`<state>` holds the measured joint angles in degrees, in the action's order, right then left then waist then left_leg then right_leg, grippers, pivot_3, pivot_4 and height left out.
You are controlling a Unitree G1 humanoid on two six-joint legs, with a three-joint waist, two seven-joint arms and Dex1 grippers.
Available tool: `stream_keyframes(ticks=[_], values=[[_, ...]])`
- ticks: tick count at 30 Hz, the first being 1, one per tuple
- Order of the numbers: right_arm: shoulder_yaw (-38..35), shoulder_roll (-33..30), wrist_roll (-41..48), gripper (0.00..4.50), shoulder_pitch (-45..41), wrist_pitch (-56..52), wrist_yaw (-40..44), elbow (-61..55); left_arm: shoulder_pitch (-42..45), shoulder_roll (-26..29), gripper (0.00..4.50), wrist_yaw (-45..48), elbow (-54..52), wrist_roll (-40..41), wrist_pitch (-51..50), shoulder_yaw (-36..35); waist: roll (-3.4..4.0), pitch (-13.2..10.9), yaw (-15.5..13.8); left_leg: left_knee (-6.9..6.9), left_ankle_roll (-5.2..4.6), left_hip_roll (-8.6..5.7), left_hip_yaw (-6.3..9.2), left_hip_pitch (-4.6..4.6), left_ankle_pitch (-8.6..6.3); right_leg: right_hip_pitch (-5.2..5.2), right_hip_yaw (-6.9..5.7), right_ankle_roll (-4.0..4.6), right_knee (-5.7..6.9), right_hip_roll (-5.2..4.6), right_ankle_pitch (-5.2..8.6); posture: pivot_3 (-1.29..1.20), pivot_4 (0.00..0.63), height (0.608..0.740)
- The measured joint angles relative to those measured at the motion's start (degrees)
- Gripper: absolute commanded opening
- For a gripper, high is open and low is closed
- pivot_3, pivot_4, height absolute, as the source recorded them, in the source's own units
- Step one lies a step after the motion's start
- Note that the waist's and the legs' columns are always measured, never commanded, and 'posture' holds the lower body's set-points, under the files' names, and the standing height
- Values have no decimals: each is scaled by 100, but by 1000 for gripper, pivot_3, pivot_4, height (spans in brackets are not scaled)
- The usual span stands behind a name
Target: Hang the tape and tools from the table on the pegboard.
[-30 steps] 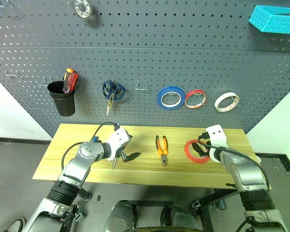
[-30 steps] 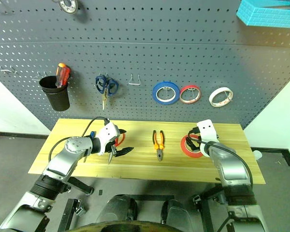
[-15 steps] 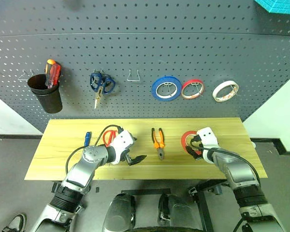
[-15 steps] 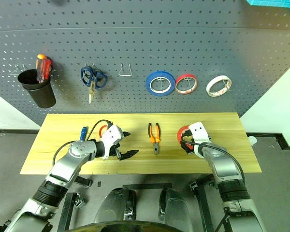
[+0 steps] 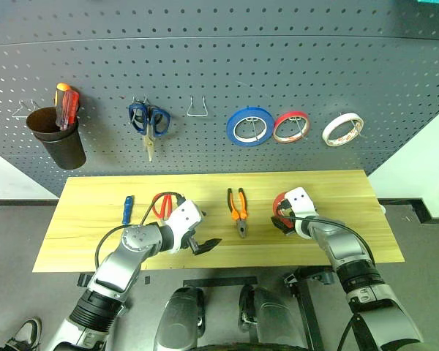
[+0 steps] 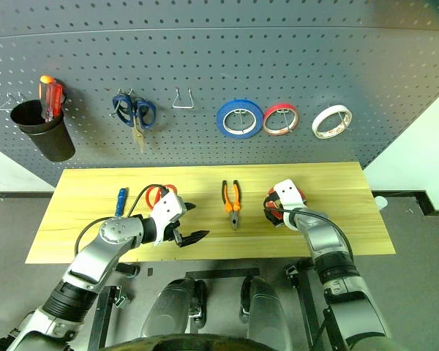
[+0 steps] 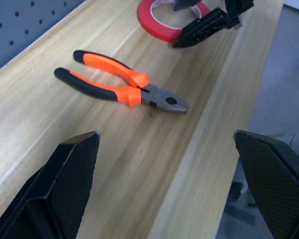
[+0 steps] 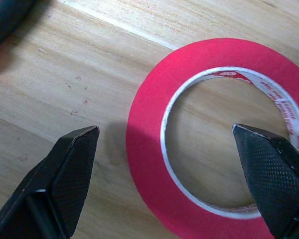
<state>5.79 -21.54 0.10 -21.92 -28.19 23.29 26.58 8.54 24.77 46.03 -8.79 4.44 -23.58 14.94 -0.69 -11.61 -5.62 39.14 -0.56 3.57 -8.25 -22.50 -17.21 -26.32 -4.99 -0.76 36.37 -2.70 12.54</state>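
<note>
My right gripper's fingers straddle the red tape's ring (image 8: 145, 144) and closing now would catch the tape, so it is time to close on the tape.
The red tape (image 8: 154, 169) lies flat on the table (image 5: 88, 234) at the right. My right gripper (image 8: 164, 149) hangs open just over it, one finger outside the ring and the other over its hole. The orange-and-black pliers (image 5: 238, 212) lie at mid-table. The red-handled scissors (image 5: 161, 206) and the blue-handled screwdriver (image 5: 127, 210) lie to the left. My left gripper (image 6: 193, 221) stands open and empty low over the table, just right of the scissors, pointing toward the pliers (image 7: 124, 89). The pegboard (image 5: 205, 66) rises behind the table.
On the pegboard hang a black cup (image 5: 55, 142) holding a red-and-yellow screwdriver, blue scissors (image 5: 148, 121), a bare wire hook (image 5: 198, 110), a blue roll (image 5: 249, 128), a thin red roll (image 5: 291, 126) and a whitish roll (image 5: 342, 128).
The camera has tipped downward, so the whole picture has shifted. My right gripper has come forward and down over the red tape. The left gripper has moved a little down and sideways.
</note>
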Motion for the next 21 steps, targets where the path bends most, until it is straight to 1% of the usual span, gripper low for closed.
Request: stream_keyframes(ticks=[5,20,21], values=[[9,0,-94,4474,-101,189,66,255,-50,14,4500,-24,-168,11,-93,-2,11,-13,4,-3,1,0,0,1,0,-1,0,-1,0,-1,0,318,235,718],[-4,7,-115,4474,-390,498,365,865,-214,155,4500,-153,-484,129,-254,-52,-4,-26,10,-4,3,2,0,7,0,4,0,0,-1,-5,1,336,245,718],[-5,7,-117,4304,-390,505,369,870,-214,155,4500,-162,-489,130,-257,-53,-4,-26,10,-4,3,2,0,7,0,4,1,0,-1,-5,1,336,246,718]])
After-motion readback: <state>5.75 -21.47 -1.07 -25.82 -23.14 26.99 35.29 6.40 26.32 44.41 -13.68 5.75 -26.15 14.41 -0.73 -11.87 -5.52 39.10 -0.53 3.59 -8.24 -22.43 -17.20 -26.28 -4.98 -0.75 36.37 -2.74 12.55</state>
